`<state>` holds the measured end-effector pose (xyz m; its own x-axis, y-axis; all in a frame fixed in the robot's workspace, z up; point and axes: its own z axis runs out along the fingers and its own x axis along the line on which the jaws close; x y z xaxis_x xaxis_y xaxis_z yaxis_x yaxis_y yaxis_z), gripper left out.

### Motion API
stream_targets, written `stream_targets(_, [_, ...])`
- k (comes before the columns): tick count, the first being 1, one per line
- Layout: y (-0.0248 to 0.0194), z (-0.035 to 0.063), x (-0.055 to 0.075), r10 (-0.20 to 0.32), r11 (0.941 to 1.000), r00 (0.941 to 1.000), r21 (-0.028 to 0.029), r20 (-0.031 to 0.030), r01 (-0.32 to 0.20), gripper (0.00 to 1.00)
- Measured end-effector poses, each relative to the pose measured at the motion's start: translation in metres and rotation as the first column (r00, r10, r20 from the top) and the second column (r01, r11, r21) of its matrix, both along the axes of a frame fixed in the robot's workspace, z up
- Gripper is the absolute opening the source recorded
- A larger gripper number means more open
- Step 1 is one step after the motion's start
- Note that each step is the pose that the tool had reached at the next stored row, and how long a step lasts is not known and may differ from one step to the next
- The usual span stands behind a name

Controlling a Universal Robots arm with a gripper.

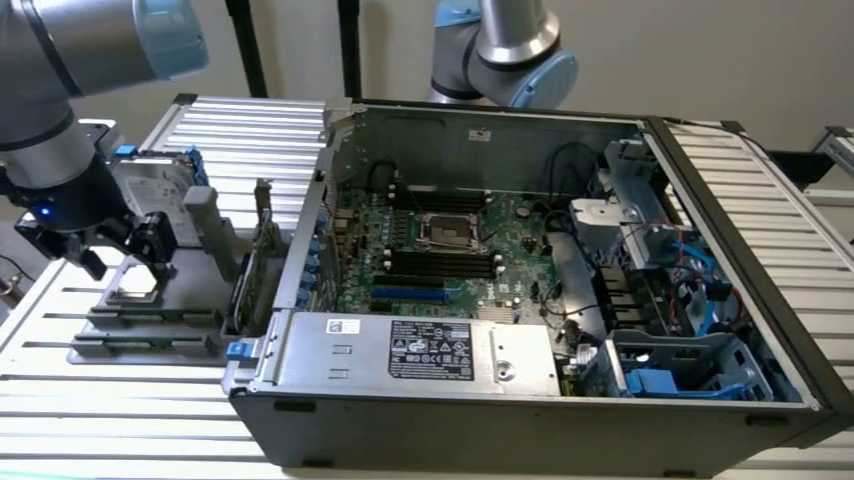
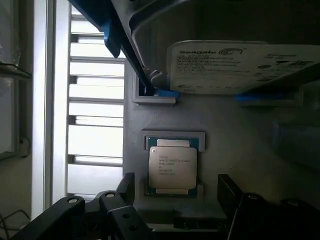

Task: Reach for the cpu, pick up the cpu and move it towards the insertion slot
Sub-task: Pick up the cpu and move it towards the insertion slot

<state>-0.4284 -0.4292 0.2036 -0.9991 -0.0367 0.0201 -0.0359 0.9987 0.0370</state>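
Note:
Grey brackets hug its opposite ends, so my gripper should pick it up next by the open side edges of the cpu [image 2: 172, 167].
The cpu [image 2: 172, 167], a small square chip with a silvery top, lies flat in a recess of the grey fixture plate [image 2: 245, 135]. My gripper [image 2: 176, 184] is open, and its two black fingers [image 2: 127, 186] stand one on each side of the chip with nothing between them but the chip below. In the exterior view, the gripper [image 1: 124, 262] hangs over the fixture plate [image 1: 147, 322] at the exterior view's left, outside the computer case. The insertion slot [image 1: 450, 230], with a silver frame and dark centre, sits on the motherboard inside the case, well away from the gripper.
A silver hard drive [image 2: 235, 65] with blue rails stands on the fixture just beyond the chip, also the hard drive [image 1: 144, 185]. The open computer case [image 1: 400, 350] has tall walls. Long black memory slots [image 1: 441, 265] flank the socket. My arm's base and shoulder are behind the case.

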Motion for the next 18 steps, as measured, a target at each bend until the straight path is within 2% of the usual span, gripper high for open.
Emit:
stream_targets(6, [0.006,-0.0052,0.0,-0.006,1.0,1.0,0.0,-0.0004,0.006,0.76])
stream_targets(13, [0.0061,-0.0086,-0.002,-0.013,0.9999,0.9999,0.0,-0.0016,0.013,0.76])
stream_targets(18, [0.0062,-0.0124,-0.002,-0.036,0.9994,0.9994,0.0001,-0.0016,0.036,0.76])
